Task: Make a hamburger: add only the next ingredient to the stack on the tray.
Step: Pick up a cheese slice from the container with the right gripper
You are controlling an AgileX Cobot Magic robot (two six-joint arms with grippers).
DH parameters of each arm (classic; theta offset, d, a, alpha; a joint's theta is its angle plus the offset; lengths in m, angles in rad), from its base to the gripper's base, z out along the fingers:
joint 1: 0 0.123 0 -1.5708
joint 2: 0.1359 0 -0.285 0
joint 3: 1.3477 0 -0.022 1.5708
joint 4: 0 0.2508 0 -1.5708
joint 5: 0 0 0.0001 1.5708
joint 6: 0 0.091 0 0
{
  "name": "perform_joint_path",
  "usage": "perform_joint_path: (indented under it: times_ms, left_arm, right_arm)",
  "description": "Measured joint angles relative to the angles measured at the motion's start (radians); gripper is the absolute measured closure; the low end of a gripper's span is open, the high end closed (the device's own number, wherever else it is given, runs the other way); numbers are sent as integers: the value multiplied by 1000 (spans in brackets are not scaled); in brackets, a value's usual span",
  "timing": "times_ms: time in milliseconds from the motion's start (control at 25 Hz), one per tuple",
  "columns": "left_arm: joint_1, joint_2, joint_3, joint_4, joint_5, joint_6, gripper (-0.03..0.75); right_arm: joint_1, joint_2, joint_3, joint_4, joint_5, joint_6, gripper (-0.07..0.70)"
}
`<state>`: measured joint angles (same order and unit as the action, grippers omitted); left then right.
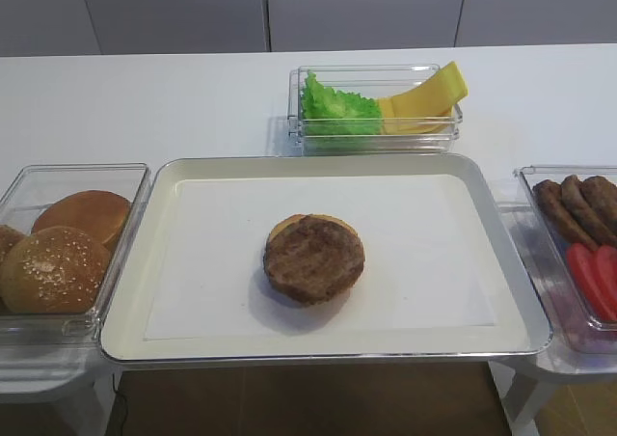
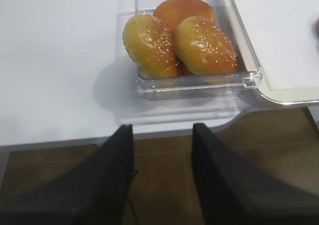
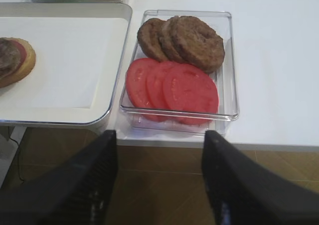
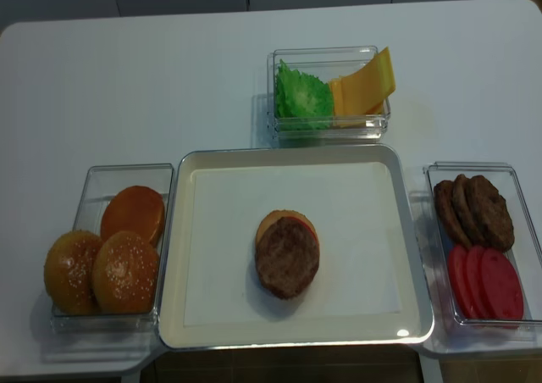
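Next, my right gripper pinches the yellow cheese slice by its raised edge (image 4: 388,69), since the slice leans up out of the clear bin (image 4: 329,122) beside the lettuce.
The yellow cheese slice (image 1: 424,103) (image 4: 364,85) leans in a clear bin at the back, right of the green lettuce (image 1: 337,108). The stack (image 1: 313,258) (image 4: 288,254), a round brown patty over a tan bun half with a red edge showing between them, sits mid-tray (image 1: 212,262) (image 4: 220,230). Its edge also appears at the left in the right wrist view (image 3: 15,60). My right gripper (image 3: 159,185) hangs open over the floor, in front of the table edge. My left gripper (image 2: 162,180) is likewise open and empty in front of the table edge. Neither shows in the overhead views.
A clear bin of seeded buns (image 2: 194,46) (image 4: 110,264) stands left of the tray. On the right another bin holds round patties (image 3: 184,38) and tomato slices (image 3: 172,88). The cheese and lettuce bin (image 4: 330,127) sits behind the tray's far rim.
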<state>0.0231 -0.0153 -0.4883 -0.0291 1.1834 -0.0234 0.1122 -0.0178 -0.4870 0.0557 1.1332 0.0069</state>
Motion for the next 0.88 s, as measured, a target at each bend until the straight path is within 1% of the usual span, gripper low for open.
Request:
perform_joint_path:
  times_ms: [760,880]
  left_arm:
    - [0,0,0,0,0,0,422]
    - [0,0,0,0,0,0,422]
  right_arm:
    - [0,0,0,0,-2,10,205]
    - [0,0,-2,0,-19,17,206]
